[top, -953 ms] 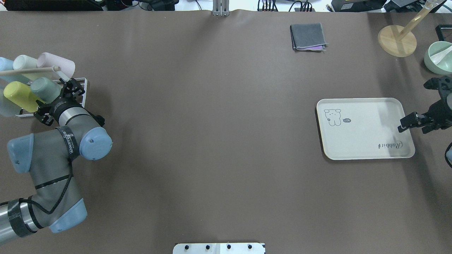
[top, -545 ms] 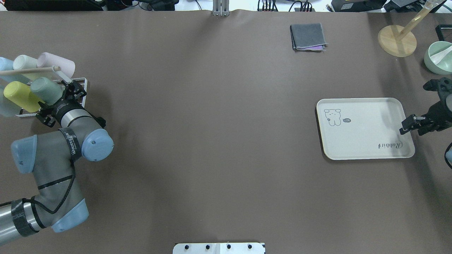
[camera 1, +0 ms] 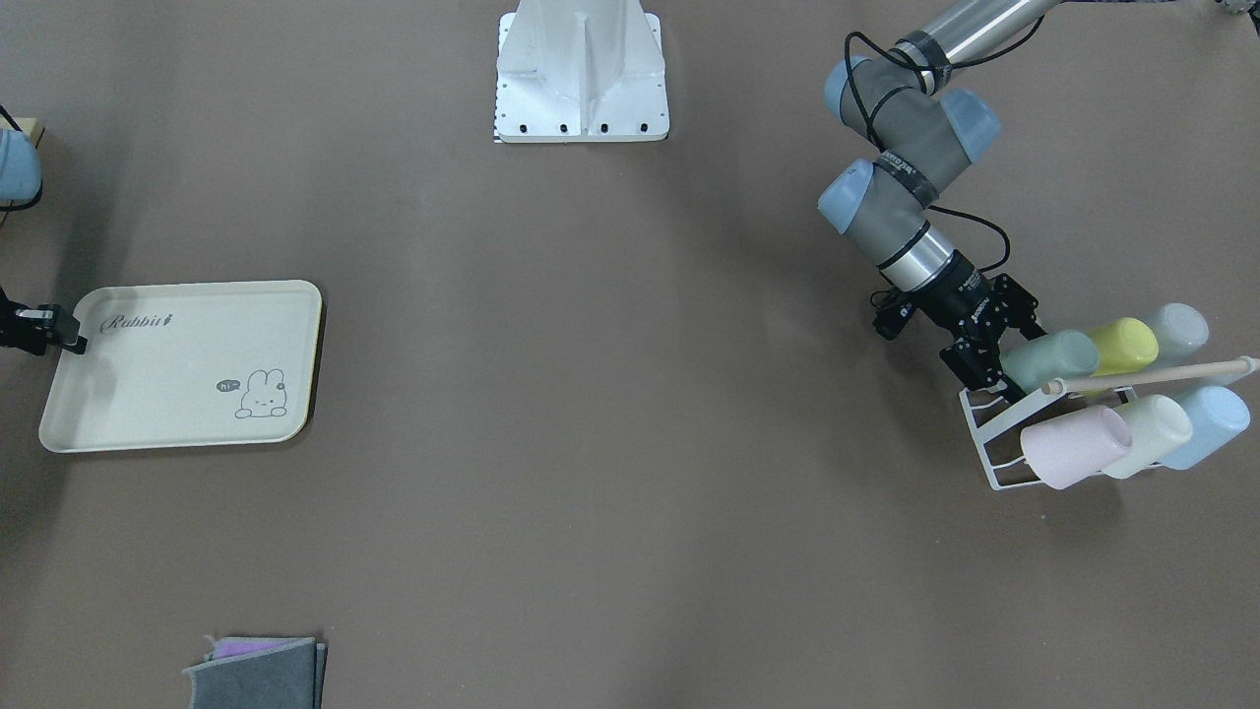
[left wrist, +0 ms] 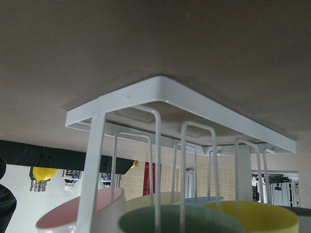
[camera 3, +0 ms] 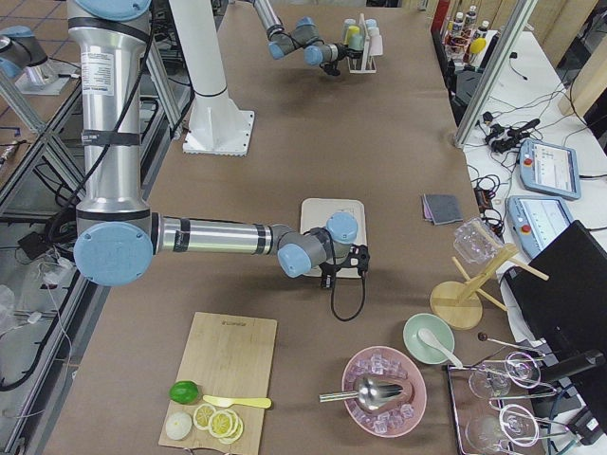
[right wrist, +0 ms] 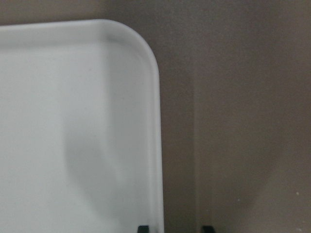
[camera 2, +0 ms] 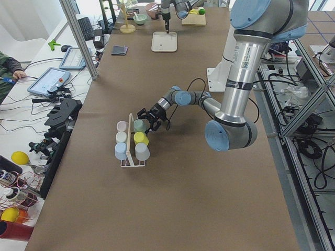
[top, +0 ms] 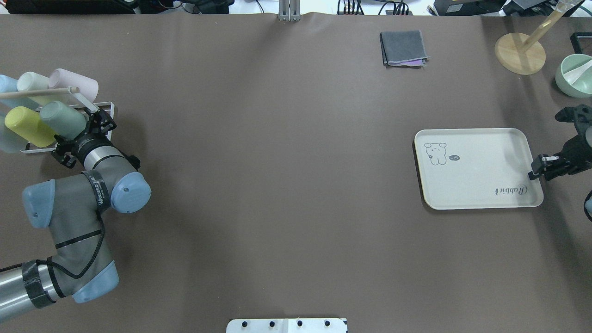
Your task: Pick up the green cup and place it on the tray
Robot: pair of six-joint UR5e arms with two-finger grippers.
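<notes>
My left gripper should grab the cup by its rim end (camera 1: 1020,367) next, so that it can put the green cup on the tray (camera 1: 183,366).
The green cup (top: 62,119) hangs upside down on a white wire rack (top: 109,110) at the far left in the top view, at the right in the front view (camera 1: 1048,359). Its rim fills the bottom of the left wrist view (left wrist: 180,222). My left gripper (top: 81,134) is open at the cup's mouth end, one finger on each side; I cannot tell whether they touch it. The cream tray (top: 476,185) lies flat and bare at the right. My right gripper (top: 535,169) hangs low at the tray's right edge, fingertips (right wrist: 143,228) slightly apart, holding nothing.
Yellow (top: 25,127), pink (top: 76,83), cream (top: 32,83) and light blue (top: 7,83) cups share the rack under a wooden dowel. A folded grey cloth (top: 403,47) lies at the back, right of centre; a wooden stand (top: 520,53) and a green bowl (top: 576,76) sit at the far right.
My left arm's gripper has shifted slightly along the green cup. My right gripper has dropped slightly at the tray's right edge.
</notes>
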